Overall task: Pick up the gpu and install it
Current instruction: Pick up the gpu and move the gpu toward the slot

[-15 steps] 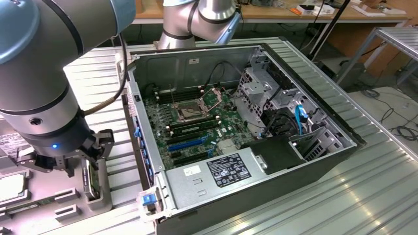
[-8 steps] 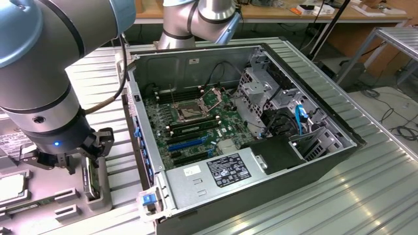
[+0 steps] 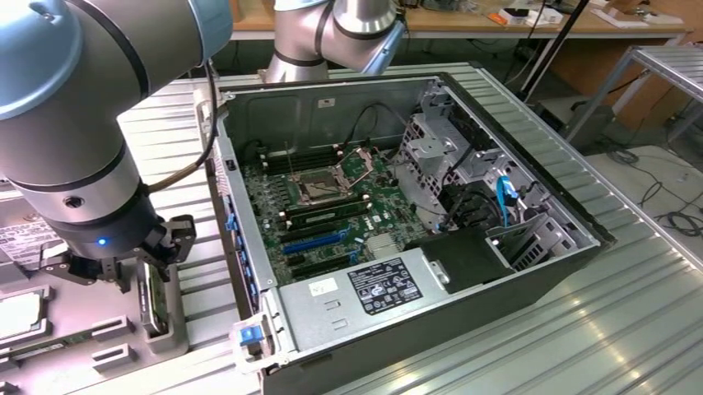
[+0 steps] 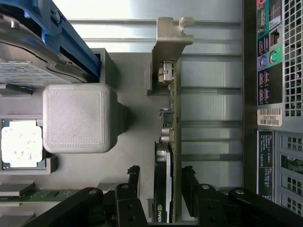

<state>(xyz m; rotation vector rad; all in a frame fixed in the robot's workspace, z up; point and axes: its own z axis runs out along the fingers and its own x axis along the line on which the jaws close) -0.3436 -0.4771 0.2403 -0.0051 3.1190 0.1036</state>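
Note:
The gripper's fingers stand beside the black cooler [image 4: 162, 189] and the green board edge [image 4: 177, 146], so it is time to close now. Closing now would catch the GPU.
The gpu [image 4: 174, 137] stands on its edge in a slot of a grey holder tray [image 4: 130, 142], with its silver end bracket [image 4: 168, 42] at one end, its green board edge showing and its black cooler [image 4: 162, 189] on one face. My gripper [image 4: 161, 170] is open and straddles the card, one black finger [image 4: 134, 182] on the cooler side and the other on the board side, very close to it. In the exterior view the gripper [image 3: 127, 271] hangs low over the gpu [image 3: 157, 309] in the tray at the exterior view's left, beside the open computer case [image 3: 236, 247].
The case lies open with its motherboard [image 3: 329, 197], blue expansion slots [image 3: 313, 243] and power supply [image 3: 374, 288] exposed. The tray also holds a hard drive [image 4: 28, 61], a processor [image 4: 19, 144], a memory stick [image 4: 28, 195] and a raised grey block [image 4: 75, 118]. The case's rear port panel [image 4: 272, 71] is close by.

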